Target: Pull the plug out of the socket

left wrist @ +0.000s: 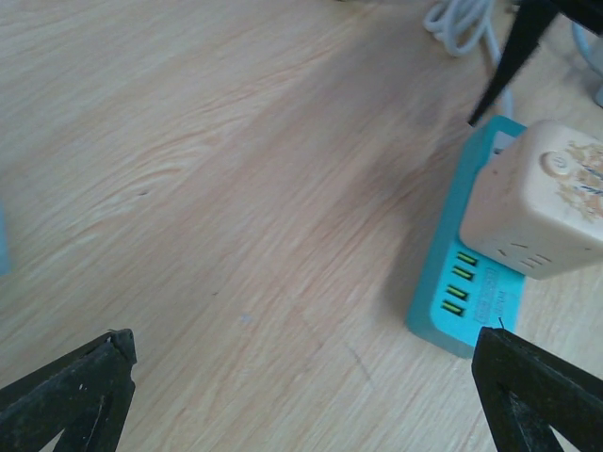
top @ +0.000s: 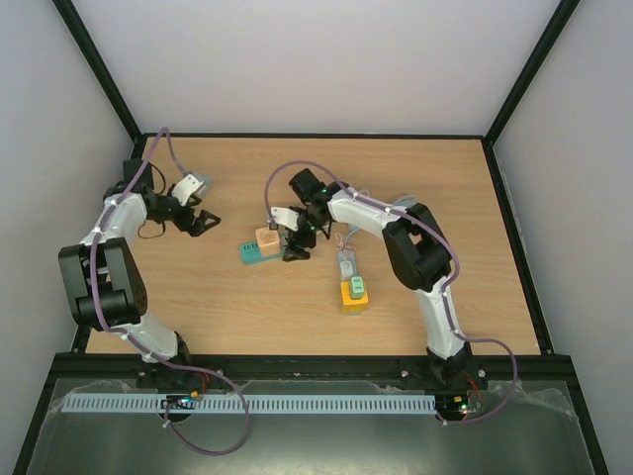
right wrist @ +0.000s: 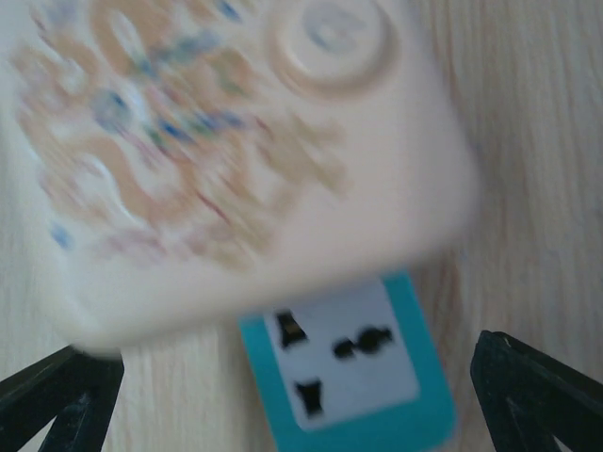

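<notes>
The left gripper takes hold of the beige patterned plug (top: 267, 238) (left wrist: 542, 202) next, by the plug's opposite sides overhanging the power strip's long edges, to pull the plug off.
A teal power strip (top: 249, 254) lies on the wooden table with a beige patterned plug (top: 267, 238) seated in it. My right gripper (top: 295, 249) is open just right of the strip's end, not touching the plug. In the right wrist view the plug (right wrist: 236, 151) fills the top, blurred; the strip's free outlet (right wrist: 344, 363) lies between my open right gripper (right wrist: 301, 400). My left gripper (top: 205, 224) is open and empty, left of the strip. In the left wrist view the strip (left wrist: 462, 301) and plug (left wrist: 542, 202) lie right of my open left gripper (left wrist: 306, 391).
A yellow socket block (top: 354, 296) with a grey-green plug (top: 356, 286) and a short cable (top: 346, 262) lies right of the strip. A pale cable (left wrist: 457, 24) shows at the top of the left wrist view. Black frame rails edge the table.
</notes>
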{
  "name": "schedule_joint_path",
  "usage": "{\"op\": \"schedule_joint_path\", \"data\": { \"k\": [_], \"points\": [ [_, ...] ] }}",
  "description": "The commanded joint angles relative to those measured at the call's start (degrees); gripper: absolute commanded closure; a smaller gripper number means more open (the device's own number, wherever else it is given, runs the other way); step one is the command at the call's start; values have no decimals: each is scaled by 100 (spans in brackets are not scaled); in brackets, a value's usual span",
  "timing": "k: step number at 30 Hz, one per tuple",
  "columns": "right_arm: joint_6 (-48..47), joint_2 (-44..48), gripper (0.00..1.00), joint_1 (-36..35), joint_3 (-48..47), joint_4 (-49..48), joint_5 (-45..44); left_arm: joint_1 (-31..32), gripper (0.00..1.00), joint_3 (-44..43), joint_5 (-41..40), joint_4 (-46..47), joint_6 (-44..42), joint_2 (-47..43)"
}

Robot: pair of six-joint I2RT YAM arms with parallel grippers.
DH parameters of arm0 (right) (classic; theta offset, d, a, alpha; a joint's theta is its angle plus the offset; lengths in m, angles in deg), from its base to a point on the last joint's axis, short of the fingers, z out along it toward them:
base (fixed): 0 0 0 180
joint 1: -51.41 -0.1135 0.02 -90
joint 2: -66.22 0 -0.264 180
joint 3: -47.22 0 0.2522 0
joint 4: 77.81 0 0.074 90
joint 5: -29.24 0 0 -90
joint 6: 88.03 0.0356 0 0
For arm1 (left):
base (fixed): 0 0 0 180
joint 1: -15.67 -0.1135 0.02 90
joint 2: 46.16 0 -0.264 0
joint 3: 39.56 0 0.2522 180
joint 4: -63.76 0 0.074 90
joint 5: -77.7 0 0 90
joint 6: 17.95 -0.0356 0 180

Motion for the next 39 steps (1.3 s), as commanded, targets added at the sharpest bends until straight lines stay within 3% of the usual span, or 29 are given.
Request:
{"op": "schedule_joint_path", "data": {
  "k": [1,12,25,31,39],
  "points": [
    [-306,307,1,227,60,267,109,204,1,129,252,-232,-302,-158],
    [-872,-21,7,243,-106,447,110,701,3,704,414,14,-405,-531],
    [-743,-320,13,243,-112,66,289,1515,11,1513,298,690,-416,-828],
    [-668,-358,26,243,-83,-14,393,1881,19,1671,-2,1190,-102,-742],
    [-530,-335,42,243,155,-310,704,2225,20,1820,-163,1684,185,-615]
  ]
}}
